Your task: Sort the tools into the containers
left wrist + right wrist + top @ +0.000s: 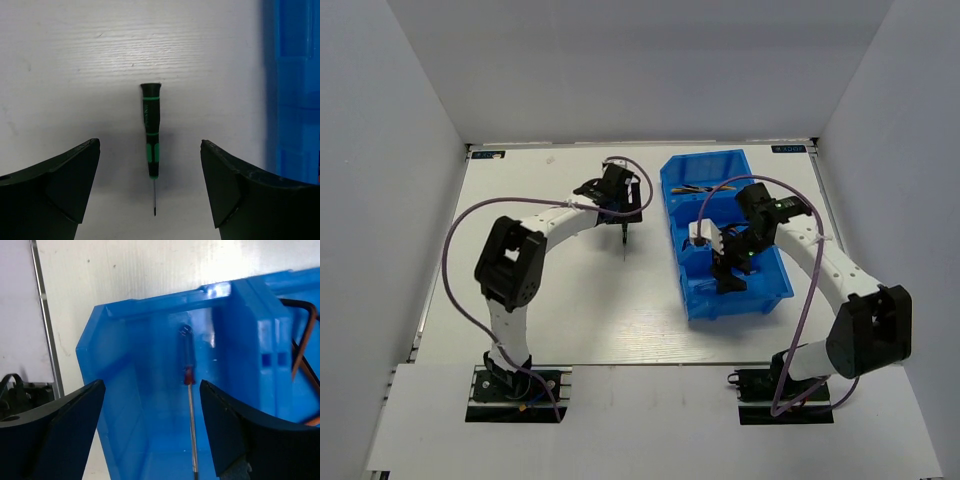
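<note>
I should next take the screwdriver with my left gripper by the middle of its handle (152,131). The screwdriver's thin stem then stays free to go into the bin.
A dark-green-handled screwdriver (151,131) lies on the white table, tip toward the front; it also shows in the top view (623,241). My left gripper (149,146) is open above it, one finger on each side, not touching it; it sits left of the bin in the top view (623,220). My right gripper (152,385) is open and empty over the near compartment of the blue bin (117,390), also seen from above (728,268). A blue-handled screwdriver (189,376) with a red collar lies inside that compartment. Dark hex keys (306,335) lie in the adjoining compartment.
The blue bin (672,215) stands right of centre, its long side running away from the arms. Its far compartment holds tools with yellow parts (700,188). The bin's wall (295,100) fills the right edge of the left wrist view. White walls enclose the table.
</note>
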